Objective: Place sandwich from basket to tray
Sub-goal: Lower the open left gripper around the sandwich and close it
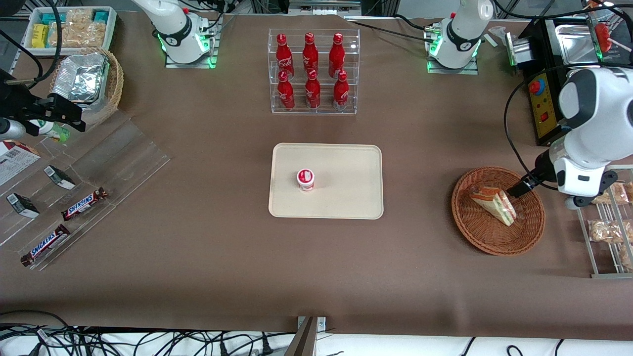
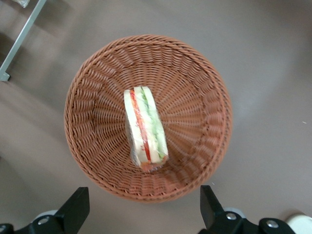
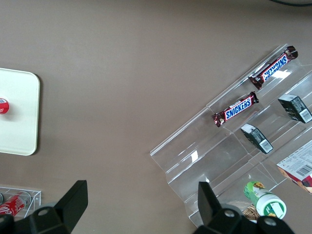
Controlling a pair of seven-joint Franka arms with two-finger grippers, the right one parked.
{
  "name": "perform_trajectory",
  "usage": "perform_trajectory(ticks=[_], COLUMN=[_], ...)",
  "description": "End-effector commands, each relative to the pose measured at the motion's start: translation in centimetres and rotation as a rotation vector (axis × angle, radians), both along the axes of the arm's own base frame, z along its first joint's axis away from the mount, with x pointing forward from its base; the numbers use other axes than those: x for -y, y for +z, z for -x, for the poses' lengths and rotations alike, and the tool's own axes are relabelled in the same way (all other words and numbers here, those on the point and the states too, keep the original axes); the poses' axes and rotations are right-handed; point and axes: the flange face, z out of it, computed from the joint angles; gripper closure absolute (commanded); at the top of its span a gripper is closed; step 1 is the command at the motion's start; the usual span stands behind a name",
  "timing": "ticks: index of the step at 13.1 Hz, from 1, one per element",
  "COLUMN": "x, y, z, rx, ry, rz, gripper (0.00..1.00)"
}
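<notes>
My gripper should next grab the sandwich by its outer bread slices, two flat sides facing each other, because it stands with its layered cut side up.
The sandwich, a clear-wrapped wedge with red and green filling, lies in the round reddish-brown basket toward the working arm's end of the table. My gripper hangs open above the basket's rim, well above the sandwich. Its black fingers stand wide apart with nothing between them. The cream tray lies mid-table and carries a small red-and-white cup.
A metal wire rack with packaged snacks stands close beside the basket. A clear rack of red bottles stands farther from the front camera than the tray. An acrylic stand with Snickers bars lies toward the parked arm's end.
</notes>
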Motion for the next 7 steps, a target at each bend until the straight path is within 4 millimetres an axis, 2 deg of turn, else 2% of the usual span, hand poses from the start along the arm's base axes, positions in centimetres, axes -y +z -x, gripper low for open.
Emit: perform_trajectory(ticks=[1, 4, 7], x=[0.0, 0.1, 0.4], y=[-2.8, -4.7, -7.6], z=[1.5, 2.1, 2.2], rx=[0.055, 0.069, 0.104], ry=[0.057, 0.091, 0.115], rz=[-0.066, -0.065, -0.047], gripper=[0.0, 0.0, 0.0])
